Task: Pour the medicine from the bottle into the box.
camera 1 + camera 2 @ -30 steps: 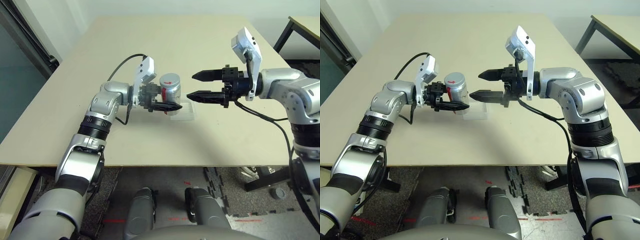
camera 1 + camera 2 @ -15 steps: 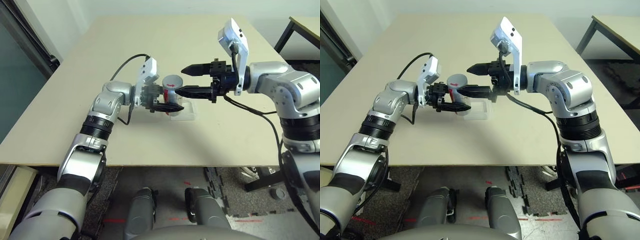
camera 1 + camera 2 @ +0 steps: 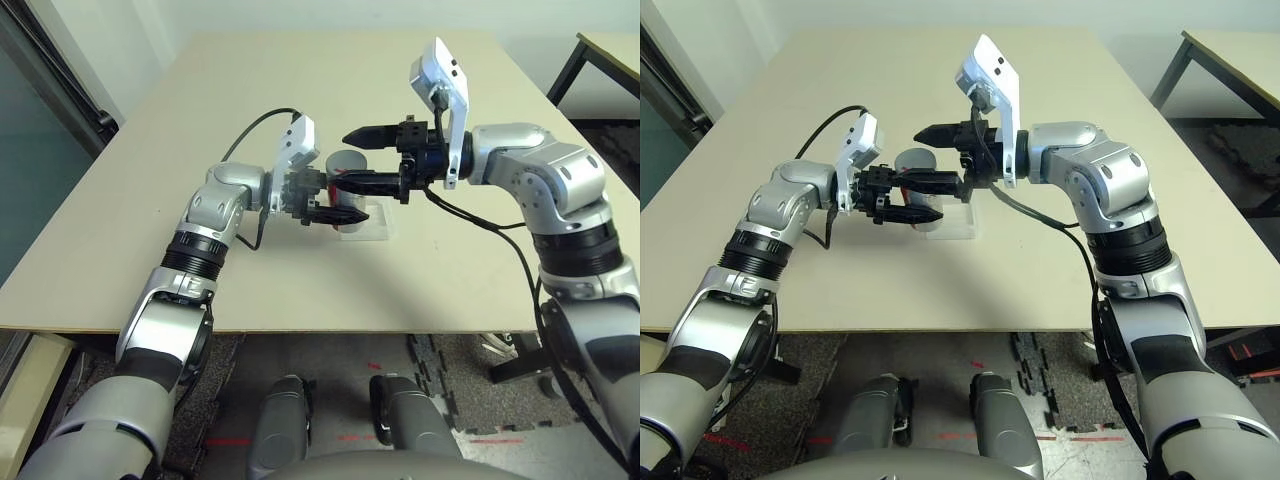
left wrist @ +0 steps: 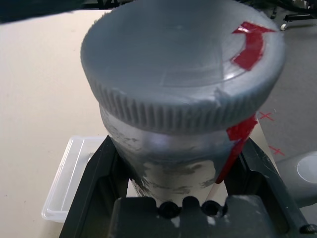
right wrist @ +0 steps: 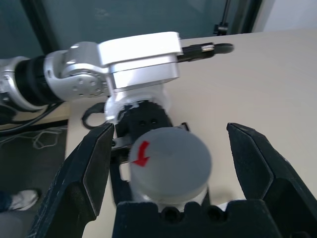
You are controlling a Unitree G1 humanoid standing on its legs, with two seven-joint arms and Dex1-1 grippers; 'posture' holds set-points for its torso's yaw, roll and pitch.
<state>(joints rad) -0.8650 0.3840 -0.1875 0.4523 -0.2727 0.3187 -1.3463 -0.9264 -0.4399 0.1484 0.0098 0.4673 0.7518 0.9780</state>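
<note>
The grey cap [image 3: 346, 160] sits between my right gripper's open fingertips, above the bottle's body, so it is time to close and catch it.
My left gripper [image 3: 335, 207] is shut on the body of the silver-grey bottle [image 4: 168, 148], holding it upright just above the table. A red stripe runs down its side, and a red arrow marks its grey cap [image 5: 171, 158]. The clear plastic box [image 3: 366, 223] lies on the table directly beside and partly under the bottle. My right gripper [image 3: 348, 158] is open, with one finger on either side of the cap and a gap to each finger [image 5: 94, 163]. The medicine is hidden.
The beige table [image 3: 400, 290] has free surface all around the box. A black cable [image 3: 245, 140] loops over my left forearm. A second table [image 3: 600, 50] stands at the far right. A person's shoe [image 5: 12, 201] rests on the floor off the table's near side.
My right gripper has moved left, from beside the box to astride the bottle's cap, staying open. My left gripper has held the bottle almost still.
</note>
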